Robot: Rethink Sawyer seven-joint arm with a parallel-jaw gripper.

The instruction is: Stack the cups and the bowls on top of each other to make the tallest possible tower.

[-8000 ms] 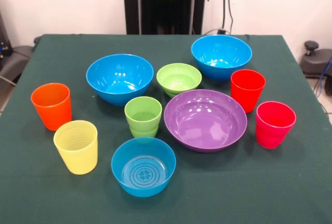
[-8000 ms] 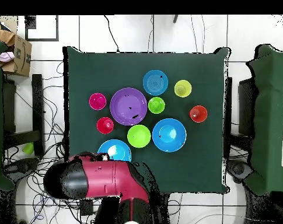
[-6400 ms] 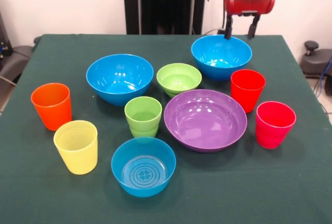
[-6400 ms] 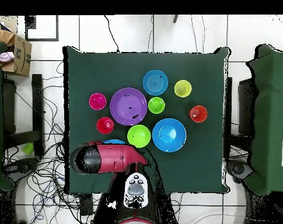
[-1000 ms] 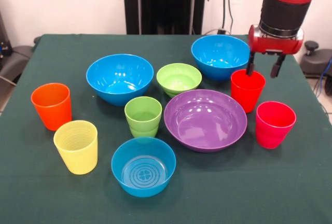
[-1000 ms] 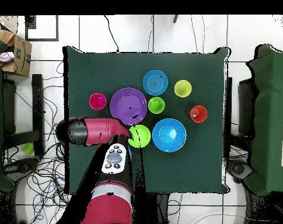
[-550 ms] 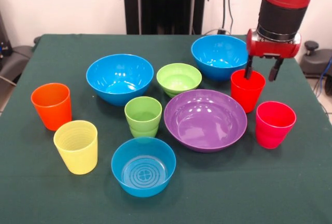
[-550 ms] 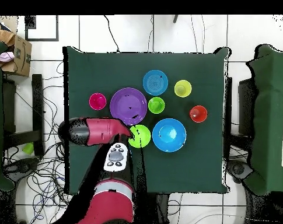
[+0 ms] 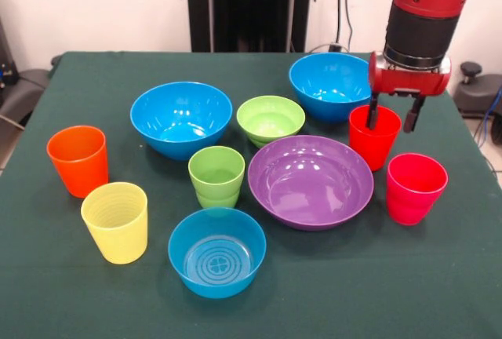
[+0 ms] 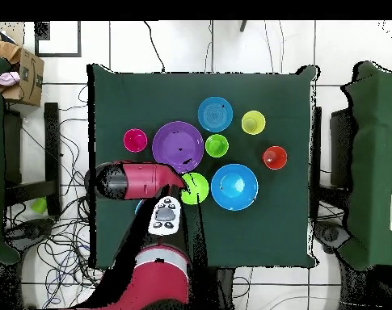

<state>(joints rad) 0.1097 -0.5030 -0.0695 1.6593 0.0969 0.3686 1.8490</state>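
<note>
My gripper should next take the red cup (image 9: 372, 144) by its rim on the open side to stack it, because the purple bowl (image 9: 311, 182) crowds one side of the cup.
My gripper (image 9: 391, 118) is open and hangs at the rim of the red cup (image 9: 372, 144). One finger dips inside the cup and the other is outside its right wall. The pinkish-red cup (image 9: 414, 188) stands just in front, to the right of the wide purple bowl (image 9: 311, 182). One large blue bowl (image 9: 329, 84) sits behind the red cup, another large blue bowl (image 9: 181, 119) at centre left. All cups and bowls stand apart on the table; no tower shows. In the overhead view the arm (image 10: 134, 179) hides the red cup and the gripper.
A small green bowl (image 9: 271, 119), a light green cup (image 9: 216, 176), a small blue bowl (image 9: 216, 251), a yellow cup (image 9: 116, 221) and an orange cup (image 9: 78, 160) stand on the green cloth (image 9: 439, 276). A cardboard box (image 10: 21, 74) sits off the table.
The gripper came down from above the far side of the table, then shifted slightly left and down in the last second. One finger now reaches inside the red cup. No cup or bowl has moved.
</note>
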